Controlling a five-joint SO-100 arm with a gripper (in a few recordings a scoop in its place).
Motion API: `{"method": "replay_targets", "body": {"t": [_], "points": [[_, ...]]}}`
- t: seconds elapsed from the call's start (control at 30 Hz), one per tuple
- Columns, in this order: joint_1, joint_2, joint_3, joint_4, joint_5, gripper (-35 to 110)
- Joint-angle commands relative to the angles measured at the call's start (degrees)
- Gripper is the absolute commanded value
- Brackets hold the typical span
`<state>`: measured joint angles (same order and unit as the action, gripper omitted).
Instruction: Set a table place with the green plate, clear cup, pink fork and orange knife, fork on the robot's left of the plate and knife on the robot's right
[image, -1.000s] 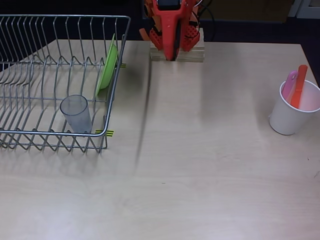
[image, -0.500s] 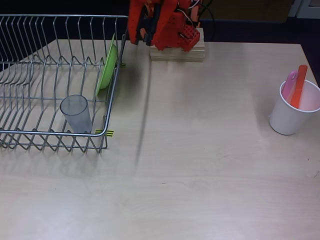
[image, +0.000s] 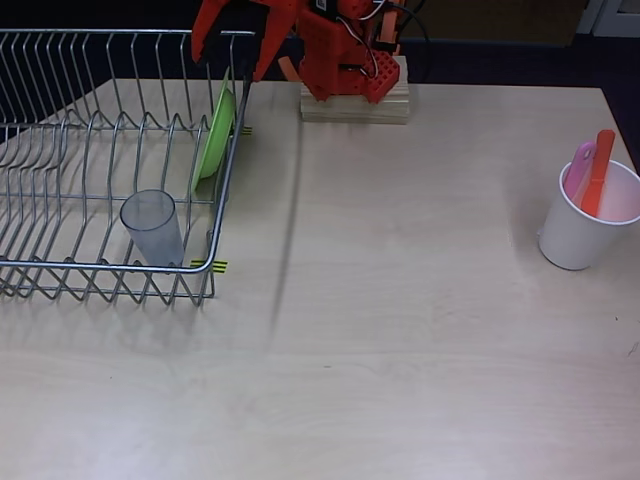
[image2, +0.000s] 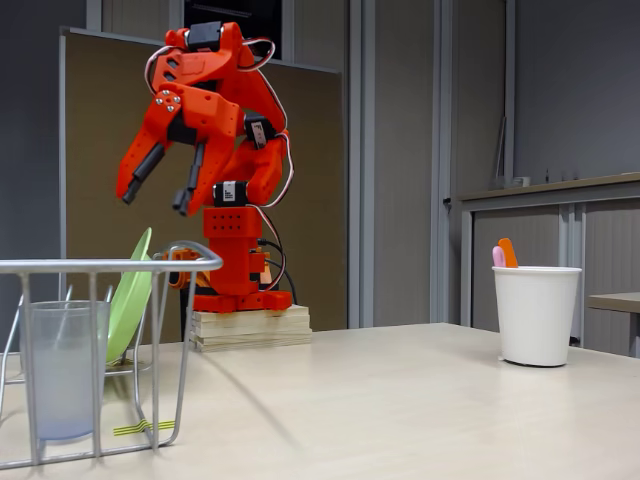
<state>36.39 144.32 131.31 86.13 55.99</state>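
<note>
The green plate's upper rim (image: 226, 84) should be grabbed by my gripper next, so that I can set the table place.
The green plate (image: 215, 130) (image2: 130, 295) stands on edge at the right end of the wire dish rack (image: 100, 265). In the rack's near corner, the clear cup (image: 152, 228) (image2: 62, 370) stands upright. The pink fork (image: 580, 170) (image2: 497, 256) and orange knife (image: 598, 170) (image2: 508, 251) stick up out of a white cup (image: 585, 225) (image2: 537, 313) at the right. My gripper (image: 228, 52) (image2: 155, 200) hangs open and empty in the air above the plate's top edge, well clear of it, fingers pointing down.
The arm's base sits on a wooden block (image: 355, 103) at the back middle of the table (image: 400, 330). The rack's wire rim (image2: 110, 265) surrounds the plate and cup. Bare tabletop lies between the rack and the white cup.
The arm has swung from straight ahead to the left in the overhead view, bringing the gripper over the rack's right end above the plate. Nothing else moved.
</note>
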Motion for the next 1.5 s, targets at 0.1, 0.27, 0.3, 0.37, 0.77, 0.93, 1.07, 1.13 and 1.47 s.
{"method": "replay_targets", "body": {"t": [0.1,0.27,0.3,0.37,0.77,0.93,1.07,1.13,1.47], "points": [[2.3,-1.4,2.0,-1.9,1.8,24],[5.2,-4.2,3.1,-4.2,0.3,22],[5.8,-4.8,3.2,-4.8,-0.3,21],[6.9,-6.2,3.3,-6.1,-1.6,19],[11.9,-14.7,3.5,-12.0,-5.4,5],[13.2,-16.0,3.4,-13.4,-6.7,0],[13.9,-14.6,-0.5,-10.8,-9.0,0],[14.2,-13.3,-3.5,-8.5,-10.1,0],[14.9,-6.8,-18.6,2.4,-16.0,0]]}}
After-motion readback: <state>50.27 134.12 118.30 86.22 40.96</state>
